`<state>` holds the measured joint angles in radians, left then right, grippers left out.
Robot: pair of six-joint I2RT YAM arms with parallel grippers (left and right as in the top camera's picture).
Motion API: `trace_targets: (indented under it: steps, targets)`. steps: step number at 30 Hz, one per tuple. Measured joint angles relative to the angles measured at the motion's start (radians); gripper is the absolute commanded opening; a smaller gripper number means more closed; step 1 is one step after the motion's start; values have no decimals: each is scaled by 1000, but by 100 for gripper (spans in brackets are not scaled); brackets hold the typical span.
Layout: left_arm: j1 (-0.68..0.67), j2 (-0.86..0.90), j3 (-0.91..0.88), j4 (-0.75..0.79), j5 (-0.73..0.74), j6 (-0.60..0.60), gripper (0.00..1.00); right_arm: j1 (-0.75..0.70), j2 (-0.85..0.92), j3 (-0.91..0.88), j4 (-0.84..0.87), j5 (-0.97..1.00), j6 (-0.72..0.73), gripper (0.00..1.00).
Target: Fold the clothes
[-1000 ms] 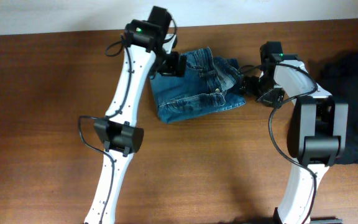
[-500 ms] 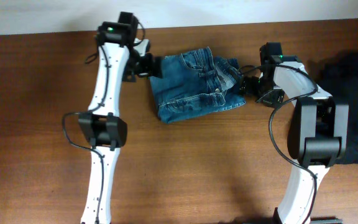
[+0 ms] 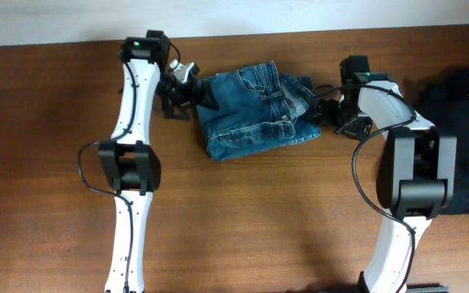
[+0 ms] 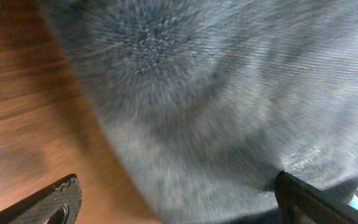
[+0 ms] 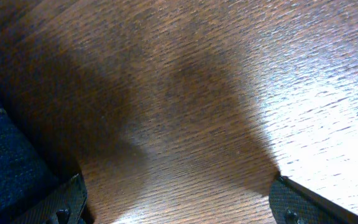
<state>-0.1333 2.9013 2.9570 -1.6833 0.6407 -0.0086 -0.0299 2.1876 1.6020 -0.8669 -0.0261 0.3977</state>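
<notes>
The folded blue jeans (image 3: 255, 110) need to move aside still folded. My left gripper next needs to grab the jeans' edge nearest it, layers together.
Folded blue jeans (image 3: 255, 110) lie at the back middle of the wooden table (image 3: 251, 212). My left gripper (image 3: 197, 92) is open at the jeans' left edge; its wrist view is filled with blurred denim (image 4: 229, 93) lying between the spread fingers (image 4: 176, 205). My right gripper (image 3: 326, 112) is open just right of the jeans, low over bare wood (image 5: 191, 112); in the right wrist view, between its spread fingers (image 5: 179, 205), only wood shows, with a dark denim edge (image 5: 5, 162) at the left.
A dark garment (image 3: 462, 130) lies heaped at the table's right side, beyond the right arm. A pale wall runs along the table's back edge (image 3: 55, 20).
My left arm has swung left from above the jeans' top left corner to their left edge, with the gripper now pointing right into the denim. The right arm has not moved.
</notes>
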Motion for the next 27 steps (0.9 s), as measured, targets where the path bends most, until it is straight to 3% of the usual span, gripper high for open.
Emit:
trace_targets:
  steps: [17,19,21,22,25,27]
  targets:
    - [-29,52,-1,22,188,17,98,0,0,-1,0,0,0,99]
    - [-39,55,-1,25,201,17,89,0,0,-1,0,0,0,99]
    - [-41,60,-1,26,200,21,61,0,0,-1,1,0,0,99]
    - [-40,64,-1,26,205,18,40,0,0,-1,0,0,1,99]
    - [-39,87,-1,31,210,24,6,0,0,-1,1,0,0,99]
    - [-39,92,-1,29,226,29,0,0,0,-1,1,0,0,99]
